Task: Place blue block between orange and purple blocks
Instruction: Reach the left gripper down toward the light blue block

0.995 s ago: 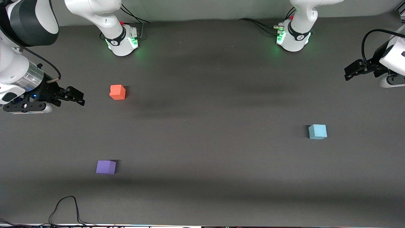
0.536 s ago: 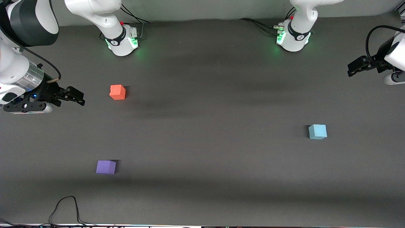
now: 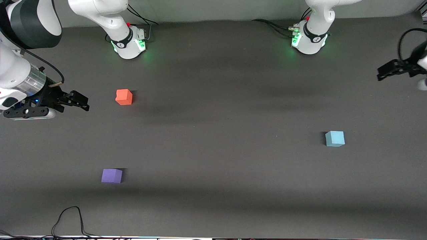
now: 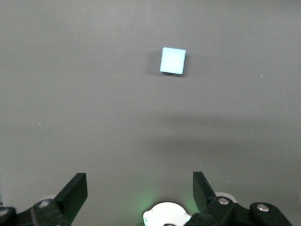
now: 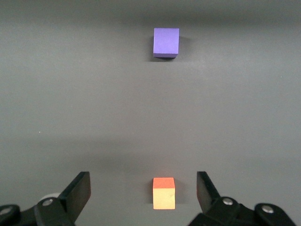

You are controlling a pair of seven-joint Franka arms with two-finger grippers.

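Observation:
I need to set the blue block between the orange and purple blocks, so next I should grab the blue block [image 3: 334, 138] by its opposite sides with my left gripper.
The blue block [image 3: 334, 138] sits on the dark table toward the left arm's end; it also shows in the left wrist view [image 4: 173, 61]. The orange block [image 3: 124, 97] and the purple block [image 3: 111, 175] sit toward the right arm's end, the purple one nearer the front camera. My left gripper [image 3: 381, 75] is open and empty in the air, apart from the blue block; its jaws show wide apart in its wrist view [image 4: 138, 190]. My right gripper [image 3: 85, 102] is open and empty beside the orange block. Its wrist view [image 5: 142, 190] shows the orange block [image 5: 163, 193] and the purple block [image 5: 166, 42].
The two arm bases [image 3: 128, 43] [image 3: 308, 40] stand along the table's edge farthest from the front camera. A black cable [image 3: 70, 216] loops at the table's near edge toward the right arm's end.
My left gripper has moved toward the left arm's end of the table, away from the middle. The right arm and the three blocks have not moved.

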